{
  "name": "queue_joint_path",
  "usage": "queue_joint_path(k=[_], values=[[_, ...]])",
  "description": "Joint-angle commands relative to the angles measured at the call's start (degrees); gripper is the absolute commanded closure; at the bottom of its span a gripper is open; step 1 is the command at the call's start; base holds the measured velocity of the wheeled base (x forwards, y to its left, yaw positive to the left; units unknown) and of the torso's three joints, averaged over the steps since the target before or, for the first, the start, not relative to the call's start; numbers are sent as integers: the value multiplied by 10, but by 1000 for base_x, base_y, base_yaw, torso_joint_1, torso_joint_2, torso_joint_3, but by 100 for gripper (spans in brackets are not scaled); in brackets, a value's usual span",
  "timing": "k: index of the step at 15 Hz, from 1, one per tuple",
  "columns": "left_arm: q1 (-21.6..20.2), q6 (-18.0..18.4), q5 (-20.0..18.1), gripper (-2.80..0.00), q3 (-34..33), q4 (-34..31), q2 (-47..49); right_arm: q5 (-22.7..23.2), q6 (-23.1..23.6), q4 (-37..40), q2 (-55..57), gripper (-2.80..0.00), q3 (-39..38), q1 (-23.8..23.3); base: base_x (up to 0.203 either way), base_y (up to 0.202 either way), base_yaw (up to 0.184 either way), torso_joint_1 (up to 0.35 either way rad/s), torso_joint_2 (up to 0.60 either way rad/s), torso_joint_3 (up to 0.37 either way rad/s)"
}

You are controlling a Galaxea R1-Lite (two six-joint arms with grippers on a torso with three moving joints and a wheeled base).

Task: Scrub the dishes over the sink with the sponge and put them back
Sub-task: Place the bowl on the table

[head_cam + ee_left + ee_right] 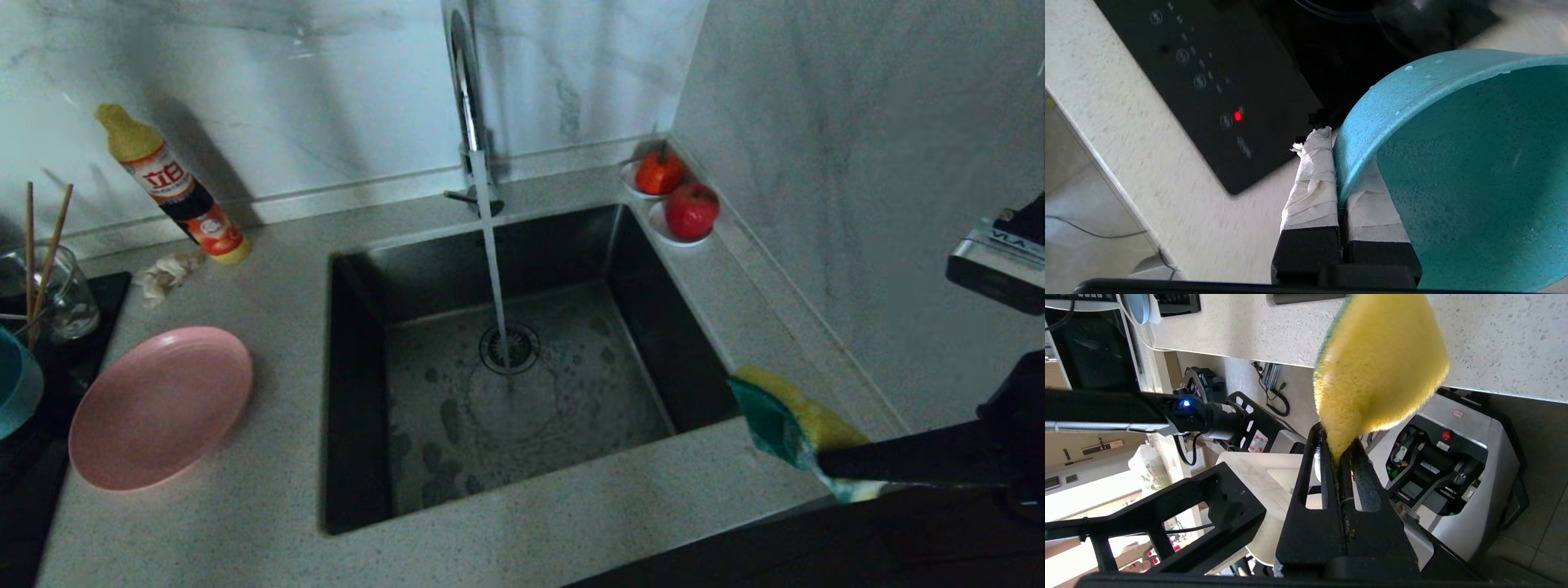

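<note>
The left gripper should keep holding the teal bowl (1471, 171), because the bowl hangs tilted above the black cooktop (1251, 73) and would drop if the gripper opened now. It should lower the bowl about 9 cm first, then let go.
My left gripper (1337, 147) is shut on the rim of the teal-blue bowl (1461, 171), one taped finger outside the wall and one inside; the wet bowl hangs tilted over the black cooktop. In the head view only the bowl's edge (16, 380) shows at the far left. The pink plate (159, 406) lies on the counter left of the sink (359, 392). The chopsticks (45, 241) stand in a glass cup. My right gripper (1338, 451) is shut on the yellow-and-green sponge (785, 418), held above the counter at the sink's front right corner.
Water runs from the faucet (467, 98) onto the drain strainer (509, 348). A detergent bottle (175, 192) and a paper wad (167, 273) lie at the back left. Two red fruits (690, 208) on white saucers sit in the back right corner. The cooktop (1208, 81) covers the left end.
</note>
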State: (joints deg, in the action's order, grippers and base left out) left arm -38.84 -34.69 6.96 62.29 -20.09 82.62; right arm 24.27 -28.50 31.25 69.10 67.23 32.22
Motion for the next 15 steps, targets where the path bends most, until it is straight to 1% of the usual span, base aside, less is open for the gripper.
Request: queue_joint_path(k=[1,3,5,6,9,12,15], values=[[-23,-4,-2,0,6,14,78,3,-2,-8,4,0,-3,0,0,0,0,0,0,0],[-44,-8,-11,0,15,25,123,3,-2,-13,4,0,-6,0,0,0,0,0,0,0],[-72,-10,-34,0,26,37,154,3,-1,-14,5,0,-10,0,0,0,0,0,0,0],[-79,-10,-42,0,31,38,161,3,-1,-14,5,0,-11,0,0,0,0,0,0,0],[-92,-11,-61,0,46,38,196,3,-1,-14,6,0,-11,0,0,0,0,0,0,0],[-93,-16,-105,0,52,38,218,3,-1,-13,3,0,-11,0,0,0,0,0,0,0],[-94,-25,-119,0,70,38,256,3,-1,-13,1,0,-13,0,0,0,0,0,0,0]])
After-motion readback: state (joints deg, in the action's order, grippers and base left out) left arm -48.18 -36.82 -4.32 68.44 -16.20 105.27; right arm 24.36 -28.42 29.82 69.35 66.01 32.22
